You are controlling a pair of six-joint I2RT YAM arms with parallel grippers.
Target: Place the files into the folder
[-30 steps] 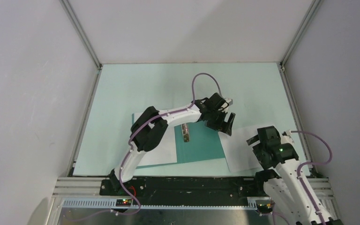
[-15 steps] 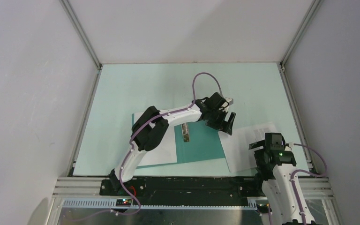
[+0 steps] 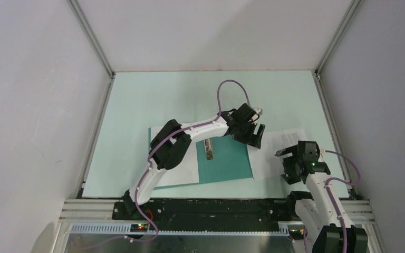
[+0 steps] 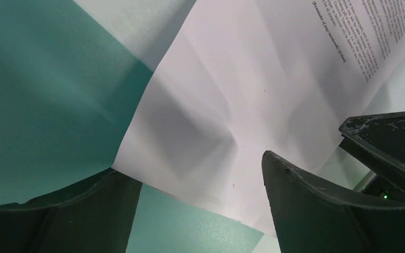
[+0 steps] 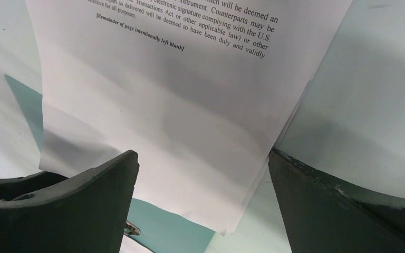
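Observation:
The files' corner covers one left gripper finger, the other is over them, so it is time to close: that would catch their edge (image 3: 250,148) (image 4: 156,167).
The teal folder (image 3: 227,162) lies open on the table, with its metal clip (image 3: 209,149) on the spine. The files (image 3: 273,150) are white sheets stacked just right of it, printed text at the far end. In the left wrist view their corner (image 4: 227,105) overlaps the folder's right edge (image 4: 42,95). My left gripper (image 3: 254,138) is open and empty at that overlap (image 4: 195,166), with one finger under the files' corner and the other over the files. My right gripper (image 3: 286,164) is open and empty over the sheets' near part (image 5: 201,154). The right wrist view shows two slightly offset sheet edges (image 5: 163,105) and the folder (image 5: 174,232).
Another white sheet (image 3: 182,171) covers the folder's left half under the left arm. The pale green table (image 3: 163,100) is boxed in by grey walls, with metal rails (image 3: 92,142) along its sides. My right gripper's finger shows in the left wrist view (image 4: 385,142).
My right arm has folded down and its gripper has sunk and turned roughly in place above the sheets, and their printed end now shows. My left gripper has barely shifted. The sheets have moved towards the back of the table.

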